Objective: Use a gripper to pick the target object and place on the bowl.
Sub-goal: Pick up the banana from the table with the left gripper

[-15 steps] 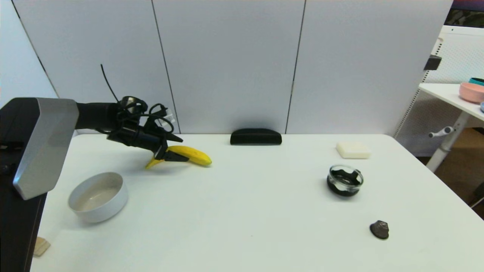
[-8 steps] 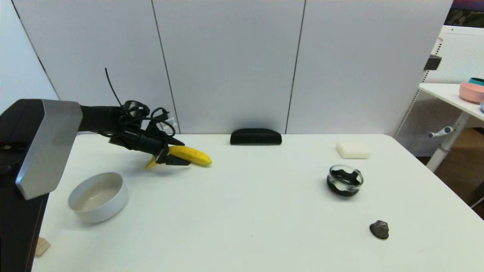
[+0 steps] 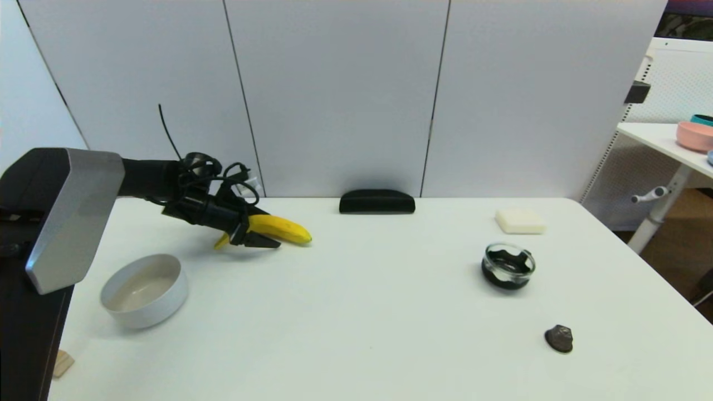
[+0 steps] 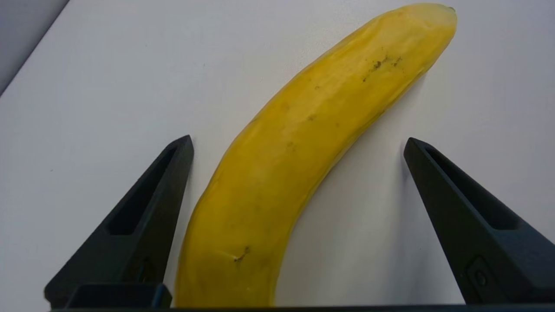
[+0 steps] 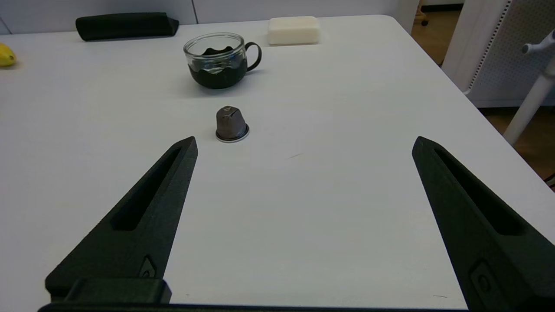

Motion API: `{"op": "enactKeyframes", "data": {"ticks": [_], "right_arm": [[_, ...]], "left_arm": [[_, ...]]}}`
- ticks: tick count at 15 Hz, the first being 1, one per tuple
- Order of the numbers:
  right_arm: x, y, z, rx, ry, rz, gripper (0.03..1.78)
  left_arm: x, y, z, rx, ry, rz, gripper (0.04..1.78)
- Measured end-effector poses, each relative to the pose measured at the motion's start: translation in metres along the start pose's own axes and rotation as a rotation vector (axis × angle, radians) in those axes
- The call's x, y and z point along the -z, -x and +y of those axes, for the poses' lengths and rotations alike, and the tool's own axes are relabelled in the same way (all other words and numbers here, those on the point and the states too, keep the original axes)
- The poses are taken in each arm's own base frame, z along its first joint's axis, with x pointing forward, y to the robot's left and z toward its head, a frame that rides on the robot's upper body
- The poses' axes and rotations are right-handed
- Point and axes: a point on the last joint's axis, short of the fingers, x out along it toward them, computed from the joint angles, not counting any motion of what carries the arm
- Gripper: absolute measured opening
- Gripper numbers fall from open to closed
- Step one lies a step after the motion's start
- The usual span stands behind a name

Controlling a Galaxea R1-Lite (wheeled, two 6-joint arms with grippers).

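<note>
My left gripper closes on the yellow banana (image 3: 285,229) (image 4: 303,143) next, since the fingers reach down beside the banana, close over the white table.
The yellow banana (image 3: 285,229) lies on the white table at the back left. My left gripper (image 3: 272,228) is open and straddles the banana's stem half, one finger on each side. In the left wrist view the banana (image 4: 303,143) runs between the two black fingers (image 4: 147,216), close to one and well clear of the other; the left gripper (image 4: 299,139) holds nothing. The white bowl (image 3: 161,306) stands empty nearer the front left, apart from the banana. My right gripper (image 5: 304,139) is open and empty over the table's right side; it does not show in the head view.
A glass cup with a black, wavy-edged lower part (image 3: 508,266), a dark capsule (image 3: 558,338), a white block (image 3: 520,221) and a black case (image 3: 377,201) are on the table. A small wooden cube (image 3: 60,363) lies at the front left edge. A side table with a pink bowl (image 3: 694,135) stands at the right.
My left gripper has sunk a little lower around the banana, its near finger now down beside the fruit. The banana and bowl have not moved.
</note>
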Motion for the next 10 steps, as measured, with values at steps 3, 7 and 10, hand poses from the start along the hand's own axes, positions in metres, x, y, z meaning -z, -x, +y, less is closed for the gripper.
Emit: {"op": "enactKeyframes", "data": {"ticks": [3, 7, 10], "right_arm": [[0.0001, 0.0, 0.0, 0.0, 0.0, 0.001, 1.71], [0.0001, 0.0, 0.0, 0.0, 0.0, 0.001, 1.71], [0.0, 0.0, 0.0, 0.001, 0.0, 0.0, 1.71]], "left_arm": [[-0.0007, 0.0002, 0.0, 0.008, -0.001, -0.013, 1.71], [-0.0003, 0.0006, 0.0002, 0.007, -0.003, -0.014, 1.52], [0.0012, -0.0002, -0.0005, 0.013, 0.002, -0.013, 1.05]]}}
